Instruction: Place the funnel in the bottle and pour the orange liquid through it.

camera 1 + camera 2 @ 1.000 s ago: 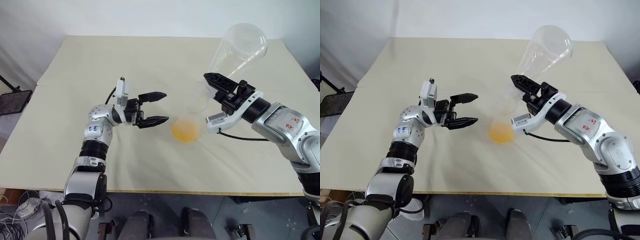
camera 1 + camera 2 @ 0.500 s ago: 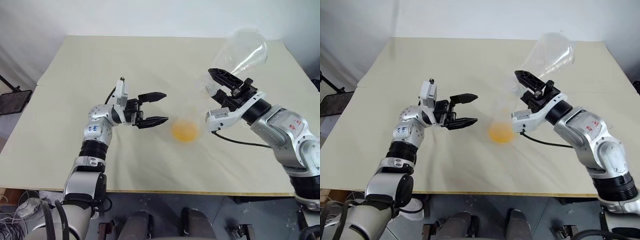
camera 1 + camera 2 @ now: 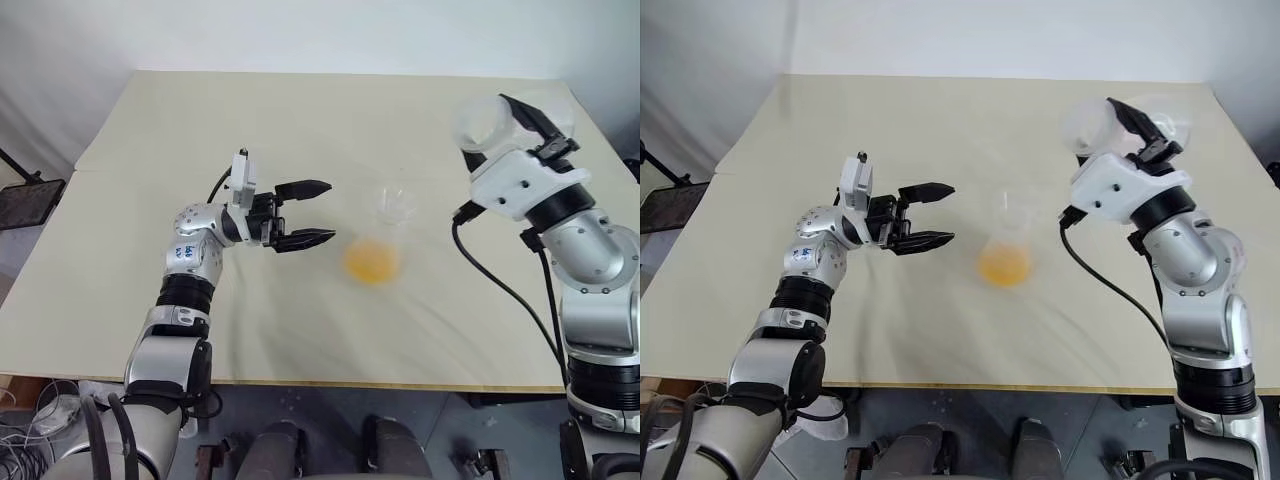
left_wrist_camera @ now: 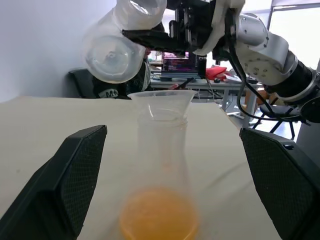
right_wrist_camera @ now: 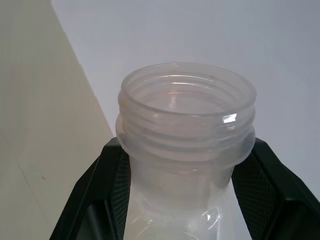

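Observation:
The flask (image 5: 187,125) is hanging high above the table. I should keep my right gripper closed for now, because the flask would drop if I opened it.
The bottle (image 3: 385,240) stands upright mid-table with the orange liquid (image 3: 371,262) pooled in its wide base. The clear funnel (image 4: 162,102) sits in its neck. My left gripper (image 3: 330,210) hangs open just to the left of the bottle, level with it, its fingers (image 4: 75,175) on either side of it in the left wrist view and apart from it. My right gripper (image 3: 1130,125) is raised at the right, shut on the threaded neck of a larger clear flask (image 5: 187,125) that looks empty, up and to the right of the funnel.
The cream table (image 3: 300,120) stretches wide around the bottle, with its front edge close to me. A black stand (image 3: 25,200) sits off the table's left side. Behind the flask (image 4: 120,45) in the left wrist view are a desk and a screen.
My right arm has swung the big flask up and to the right, away from above the funnel, and rolled it out of its pouring tilt. The left gripper has stayed put.

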Available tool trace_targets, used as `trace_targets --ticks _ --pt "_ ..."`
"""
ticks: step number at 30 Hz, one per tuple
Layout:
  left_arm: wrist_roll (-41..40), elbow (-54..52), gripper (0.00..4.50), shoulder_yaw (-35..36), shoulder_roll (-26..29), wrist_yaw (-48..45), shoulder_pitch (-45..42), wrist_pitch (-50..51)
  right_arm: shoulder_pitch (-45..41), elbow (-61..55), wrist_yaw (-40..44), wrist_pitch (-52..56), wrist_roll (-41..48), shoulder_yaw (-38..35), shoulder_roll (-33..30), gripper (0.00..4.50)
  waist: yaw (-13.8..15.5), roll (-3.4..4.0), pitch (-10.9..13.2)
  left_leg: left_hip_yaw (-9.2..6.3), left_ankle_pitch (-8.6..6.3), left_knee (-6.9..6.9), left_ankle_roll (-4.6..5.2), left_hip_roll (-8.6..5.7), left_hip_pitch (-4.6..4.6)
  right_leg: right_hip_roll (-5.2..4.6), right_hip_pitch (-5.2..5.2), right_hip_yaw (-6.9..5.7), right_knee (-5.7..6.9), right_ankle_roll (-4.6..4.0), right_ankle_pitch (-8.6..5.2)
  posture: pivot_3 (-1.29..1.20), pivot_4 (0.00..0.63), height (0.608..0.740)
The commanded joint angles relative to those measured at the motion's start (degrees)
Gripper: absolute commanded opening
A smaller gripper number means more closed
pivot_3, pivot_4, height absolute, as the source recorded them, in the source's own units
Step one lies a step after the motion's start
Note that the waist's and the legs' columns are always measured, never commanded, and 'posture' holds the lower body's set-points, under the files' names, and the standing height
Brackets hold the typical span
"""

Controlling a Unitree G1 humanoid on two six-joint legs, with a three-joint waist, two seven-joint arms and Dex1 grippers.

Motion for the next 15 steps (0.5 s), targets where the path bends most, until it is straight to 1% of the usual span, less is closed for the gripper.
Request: trace_targets --ticks 1,3,6,9,12,15 --pt "0.4 -0.6 4.5 0.0 0.9 -0.1 -1.5 -0.4 0.2 -1.1 -1.6 9.4 7.5 -7.4 3.3 2.43 0.0 0.0 0.0 0.0 0.0 0.0 0.0 0.0 0.0 0.0 0.0 0.0 0.01 0.0 0.0 0.0 0.15 0.74" --pt "0.5 -0.7 4.5 -0.1 1.0 0.1 -1.4 -0.4 0.3 -0.7 -2.1 13.8 11.0 -10.2 4.8 2.43 0.0 0.0 0.0 0.0 0.0 0.01 0.0 -0.01 0.0 0.0 0.0 0.0 0.03 0.0 0.0 0.0 0.15 0.74" --pt "1.0 -1.1 4.5 -0.4 1.3 0.7 -0.8 -0.4 0.4 2.9 -2.9 18.0 17.5 -15.8 6.4 2.43 0.0 0.0 0.0 0.0 0.0 0.0 0.0 -0.01 0.0 -0.01 0.0 0.01 0.04 0.0 0.0 0.0 0.15 0.74" --pt "1.2 -1.5 4.5 -0.4 1.4 0.9 -0.3 -0.2 -0.2 6.2 -2.9 20.1 23.3 -19.2 6.9 2.43 -0.1 0.01 0.0 0.0 0.0 0.0 0.0 -0.02 0.0 -0.01 0.0 0.01 0.04 0.0 0.0 0.0 0.15 0.74" --pt "1.2 -2.4 4.5 -0.5 1.4 1.1 0.5 0.1 0.5 11.8 -1.3 18.0 27.9 -20.7 6.6 2.43 -0.2 0.01 0.0 0.01 0.0 -0.02 0.0 -0.01 0.03 -0.01 -0.01 0.01 0.04 0.0 0.0 0.0 0.15 0.74" --pt "1.1 -3.3 4.5 -0.5 1.5 1.5 0.9 0.6 1.2 15.3 -1.4 15.7 29.5 -20.6 6.0 2.43 -0.3 0.01 0.0 0.02 0.0 -0.03 0.0 -0.01 0.03 -0.01 -0.01 0.02 0.05 0.0 0.0 0.0 0.15 0.74"
